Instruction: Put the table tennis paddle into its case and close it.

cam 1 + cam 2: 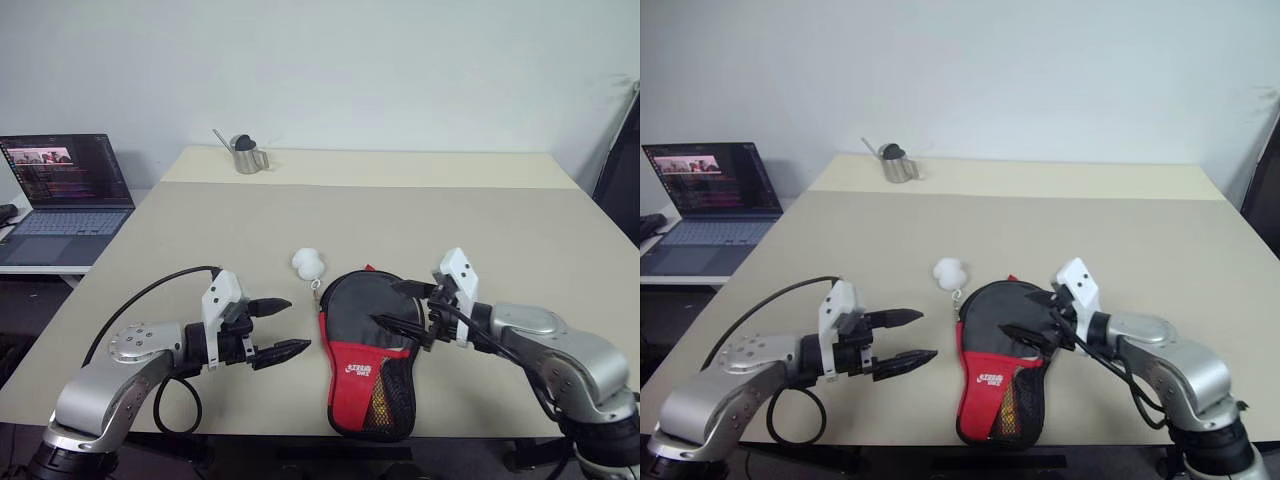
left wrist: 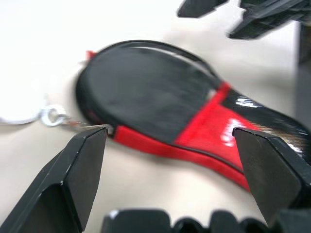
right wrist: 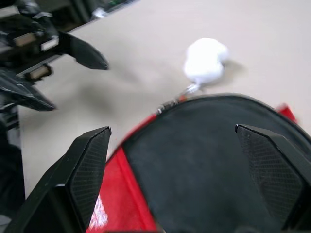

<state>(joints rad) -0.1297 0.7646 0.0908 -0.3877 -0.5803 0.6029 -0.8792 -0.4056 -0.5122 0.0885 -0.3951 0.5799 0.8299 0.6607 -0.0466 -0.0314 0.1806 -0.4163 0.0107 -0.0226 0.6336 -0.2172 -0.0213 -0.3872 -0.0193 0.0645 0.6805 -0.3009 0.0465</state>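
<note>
Next, my left gripper grabs the zipper by its plump white charm (image 1: 309,264), which stands up, since the zipper's small ring (image 1: 315,284) lies flat on the tabletop.
The case (image 1: 368,345) lies flat near the table's front edge, black upper part away from me, red mesh-pocketed part toward me. A white ball-shaped charm (image 1: 308,263) hangs off its zipper by a small ring. The table tennis paddle is hidden. My right gripper (image 1: 385,304) hovers open over the right side of the case's black part, touching nothing that I can see. My left gripper (image 1: 298,325) stands open a short way left of the case, pointing at it. The left wrist view looks along the case (image 2: 146,92); the right wrist view looks over its black top (image 3: 204,160) and the charm (image 3: 205,60).
A metal watering can (image 1: 247,155) stands at the far side of the beige table (image 1: 480,220). An open laptop (image 1: 65,195) sits on a lower surface off the table's left edge. The case's red end lies at the table's front edge.
</note>
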